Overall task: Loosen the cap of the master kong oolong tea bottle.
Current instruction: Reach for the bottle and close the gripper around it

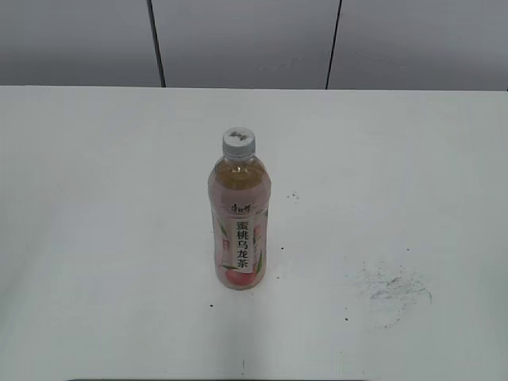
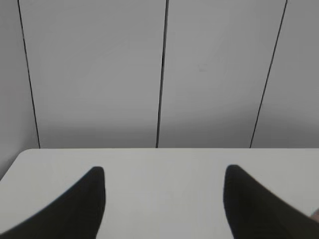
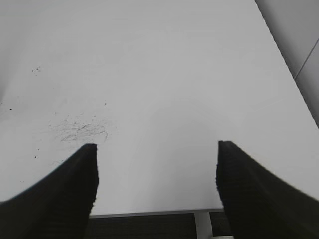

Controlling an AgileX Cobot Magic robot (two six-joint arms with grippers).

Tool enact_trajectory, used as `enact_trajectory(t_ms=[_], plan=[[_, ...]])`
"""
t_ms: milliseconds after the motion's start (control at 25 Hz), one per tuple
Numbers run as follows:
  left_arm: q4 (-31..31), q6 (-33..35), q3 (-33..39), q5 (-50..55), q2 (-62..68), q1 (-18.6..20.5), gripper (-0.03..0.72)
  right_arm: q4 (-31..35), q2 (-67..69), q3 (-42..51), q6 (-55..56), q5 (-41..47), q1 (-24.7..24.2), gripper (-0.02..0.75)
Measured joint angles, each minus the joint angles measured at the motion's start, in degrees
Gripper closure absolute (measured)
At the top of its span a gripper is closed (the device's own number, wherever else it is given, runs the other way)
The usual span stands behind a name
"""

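Observation:
The bottle's shoulder (image 1: 239, 169) slopes in toward the cap. So my left gripper grabs the bottle by its straight-sided middle (image 1: 240, 220) next, around the pink label.
The master kong oolong tea bottle (image 1: 239, 226) stands upright in the middle of the white table (image 1: 95, 198) in the exterior view, its pink label and white strip of characters facing me. The grey-white cap (image 1: 238, 140) sits on its neck. Neither arm shows in the exterior view. My left gripper (image 2: 163, 172) is open and empty over bare table, facing the back wall. My right gripper (image 3: 157, 149) is open and empty above the table's near edge. Only a small part of the bottle is in the left wrist view, at the lower right edge.
A dark scuff mark (image 1: 394, 287) lies on the table right of the bottle; it also shows in the right wrist view (image 3: 79, 130). A grey panelled wall (image 1: 246, 40) stands behind the table. The table's front edge (image 3: 149, 211) is under the right gripper.

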Motion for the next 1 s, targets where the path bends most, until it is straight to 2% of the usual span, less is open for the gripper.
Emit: enact_trajectory(t_ms=[520, 760, 1000], plan=[[-2.83, 0.0, 0.15, -34.57, 39.01, -0.23, 0.284, 0.0, 0.0, 0.0, 0.0, 0.0, 0.0, 0.183], [-1.89, 0.0, 0.43, -56.49, 56.59, -5.7, 0.304, 0.0, 0.0, 0.0, 0.0, 0.0, 0.0, 0.183], [0.34, -0.06, 0.47, -66.03, 70.01, -8.74, 0.303, 0.0, 0.0, 0.0, 0.0, 0.0, 0.0, 0.183]])
